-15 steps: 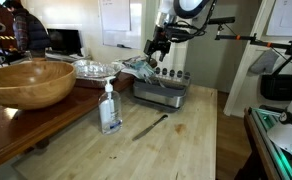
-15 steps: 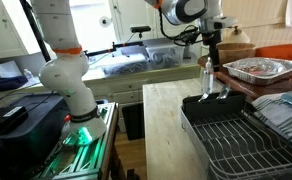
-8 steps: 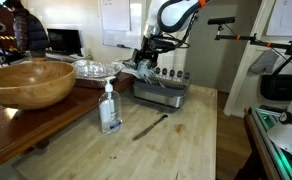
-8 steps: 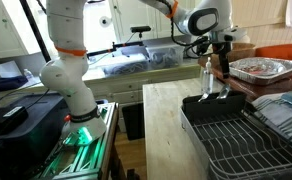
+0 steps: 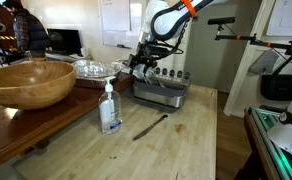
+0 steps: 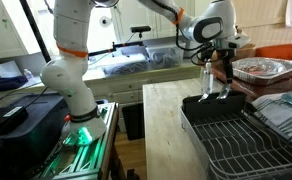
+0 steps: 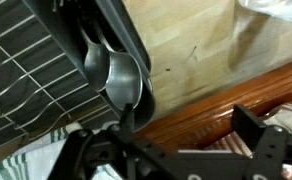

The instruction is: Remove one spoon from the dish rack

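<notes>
My gripper needs to grab the front spoon by its exposed bowl next, so that the handle stays free to slide out of the rack.
The dish rack [image 5: 162, 94] is a low silver-grey metal rack at the back of the wooden table; it also shows in an exterior view [image 6: 229, 128] and in the wrist view [image 7: 36, 70]. Two silvery spoons stand at its end, bowls up: one spoon [image 7: 123, 78] in front, a second [image 7: 91, 58] behind it. They show as thin upright shapes in an exterior view [image 6: 208, 80]. My gripper [image 7: 186, 122] [image 5: 141, 66] [image 6: 224, 72] is open, tilted, low over that end of the rack. One finger is right beside the front spoon's bowl. Nothing is between the fingers.
A clear soap bottle [image 5: 110, 108] and a dark, long knife-like utensil [image 5: 151, 126] are on the table in front of the rack. A large wooden bowl [image 5: 26, 82] and a foil tray [image 5: 94, 68] sit on the raised wooden counter beside it.
The gripper has come down from above the rack and shifted toward its spoon end, tilting as it went. The spoons and rack have not moved.
</notes>
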Robot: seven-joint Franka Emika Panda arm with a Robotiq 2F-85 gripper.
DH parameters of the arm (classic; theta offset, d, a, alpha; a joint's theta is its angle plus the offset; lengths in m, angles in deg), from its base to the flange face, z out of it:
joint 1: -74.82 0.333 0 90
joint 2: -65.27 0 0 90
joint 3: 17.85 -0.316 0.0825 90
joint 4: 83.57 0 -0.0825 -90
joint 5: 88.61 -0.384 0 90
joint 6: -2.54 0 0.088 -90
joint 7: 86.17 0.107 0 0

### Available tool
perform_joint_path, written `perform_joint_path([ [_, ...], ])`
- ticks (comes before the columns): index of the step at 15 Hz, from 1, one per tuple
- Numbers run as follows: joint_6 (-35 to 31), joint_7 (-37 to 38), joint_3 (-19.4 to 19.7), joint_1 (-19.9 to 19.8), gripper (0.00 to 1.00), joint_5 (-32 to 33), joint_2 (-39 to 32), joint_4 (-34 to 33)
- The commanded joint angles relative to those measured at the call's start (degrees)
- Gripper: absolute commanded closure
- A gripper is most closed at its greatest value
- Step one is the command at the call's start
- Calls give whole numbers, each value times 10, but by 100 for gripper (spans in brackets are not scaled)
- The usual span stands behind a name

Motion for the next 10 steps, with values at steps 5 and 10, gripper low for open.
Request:
perform_joint_path([
  [5, 10, -2, 22, 10, 0, -10, -6, -17],
  [10, 22, -3, 24, 11, 0, -10, -20, -17],
])
